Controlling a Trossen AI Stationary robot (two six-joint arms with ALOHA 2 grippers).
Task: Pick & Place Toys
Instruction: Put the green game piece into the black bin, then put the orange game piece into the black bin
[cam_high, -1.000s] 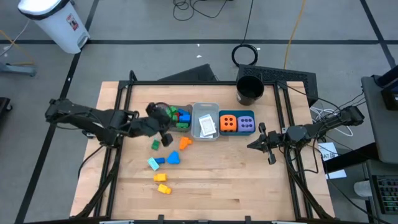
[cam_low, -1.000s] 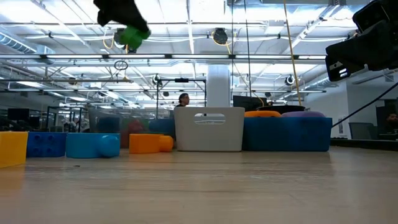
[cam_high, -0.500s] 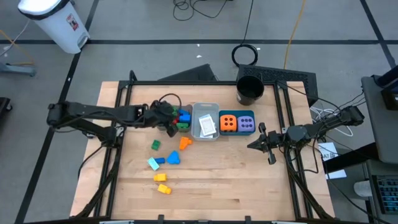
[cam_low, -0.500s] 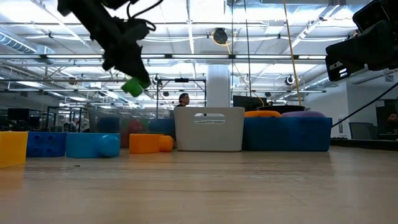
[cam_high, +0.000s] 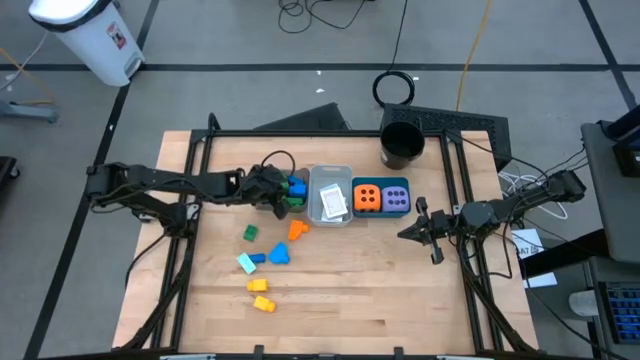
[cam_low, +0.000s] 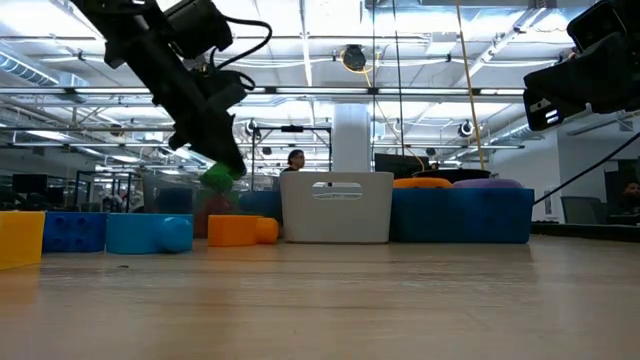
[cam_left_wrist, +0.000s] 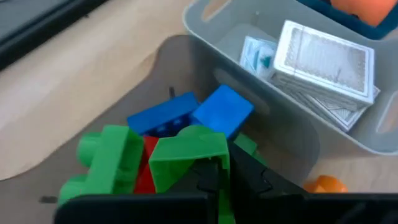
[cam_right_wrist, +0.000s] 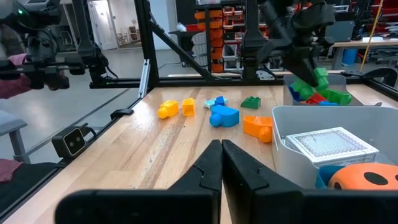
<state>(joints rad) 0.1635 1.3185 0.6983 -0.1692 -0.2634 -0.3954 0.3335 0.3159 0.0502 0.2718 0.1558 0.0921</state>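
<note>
The green brick (cam_left_wrist: 189, 152) hangs inside the bin's rim, close over the piled bricks, so it is now time for my left gripper to open.
My left gripper (cam_high: 283, 192) hangs over the clear bin (cam_high: 272, 178), shut on a green brick (cam_left_wrist: 186, 152). In the low view the green brick (cam_low: 218, 178) is at about the bin's rim height. Blue, red and green bricks (cam_left_wrist: 186, 115) lie in the bin under it. On the table in front of the bin lie loose toys: a green brick (cam_high: 249, 233), an orange one (cam_high: 298, 229), two blue ones, a teal one (cam_high: 246, 263) and two yellow ones (cam_high: 260, 294). My right gripper (cam_high: 415, 229) waits shut at the table's right side, holding nothing. My left gripper pinches the green brick between its two fingers (cam_left_wrist: 242, 177), at the brick's end nearest the wrist (cam_left_wrist: 205, 163). The fingers slant down from the table's left side. The brick is lifted clear, above the bricks in the clear bin.
A grey bin (cam_high: 330, 178) holding white cards (cam_left_wrist: 326, 59) stands right of the clear bin. Beyond it a teal bin (cam_high: 381, 214) holds an orange and a purple dotted cube. A black cup (cam_high: 402, 145) stands at the far right. Bare wood lies toward the near edge.
My left gripper has gone down and toward the table's far right with the green brick, from above the loose toys to over the clear bin. It has stayed shut on the brick.
</note>
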